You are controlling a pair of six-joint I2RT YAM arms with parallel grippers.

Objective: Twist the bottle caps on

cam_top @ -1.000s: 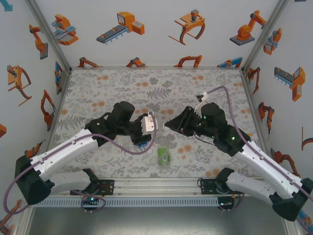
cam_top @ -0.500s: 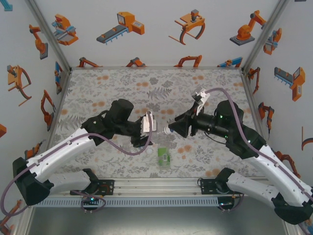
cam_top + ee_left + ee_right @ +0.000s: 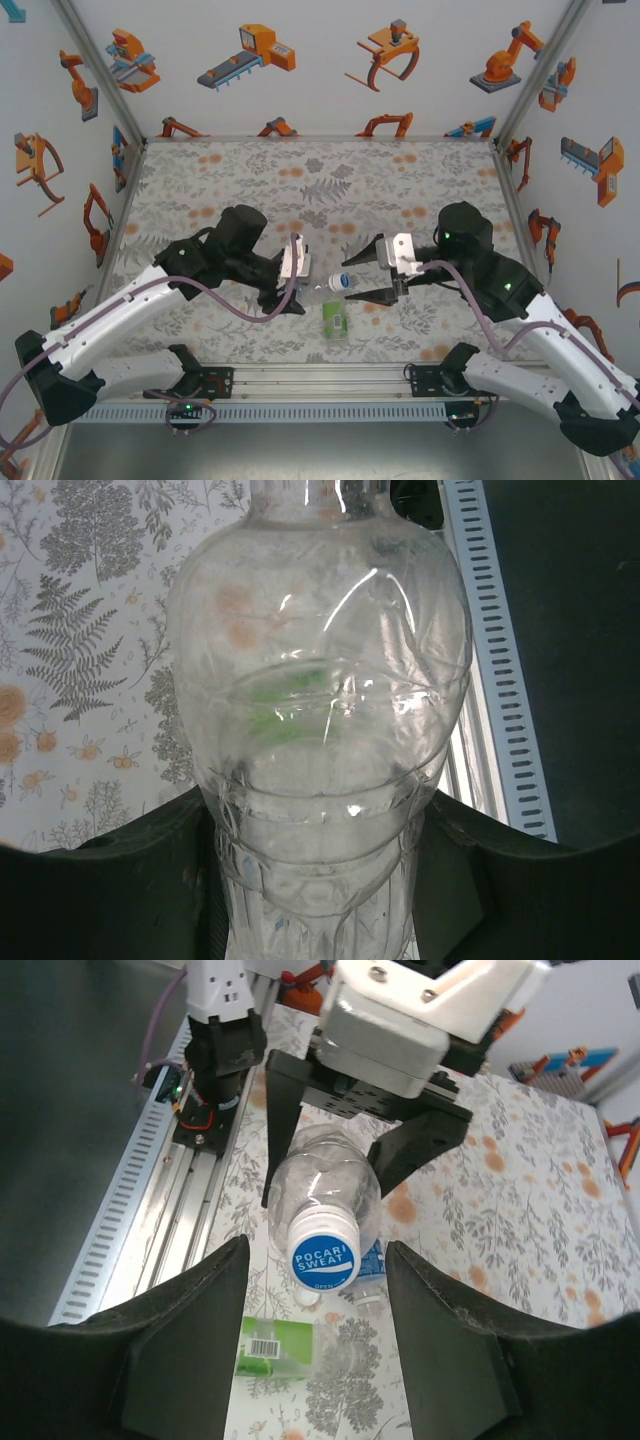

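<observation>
My right gripper grabs the bottle cap end-on next, fingers on opposite sides of the cap's rim, to screw it onto the neck.
My left gripper (image 3: 296, 284) is shut on the plain clear bottle (image 3: 315, 730) and holds it level above the table, neck toward the right arm. A bottle cap (image 3: 324, 1253) with a blue printed top sits on its neck (image 3: 341, 283). My right gripper (image 3: 318, 1262) faces that cap end-on, open, its fingers (image 3: 190, 1340) wide on either side and not touching it. The green-label bottle (image 3: 334, 318) lies on the table below. A loose white cap (image 3: 307, 1298) and part of the blue-label bottle (image 3: 372, 1262) lie under the held bottle.
The metal rail (image 3: 320, 382) with the arm bases runs along the near table edge, close to the green-label bottle. Patterned walls close in the left, right and far sides. The floral table top (image 3: 300, 180) stretches beyond the grippers.
My right gripper has let go of the cap, opened, turned about its wrist and moved up and a little toward the near edge. The left gripper with the bottle has shifted slightly toward the near edge.
</observation>
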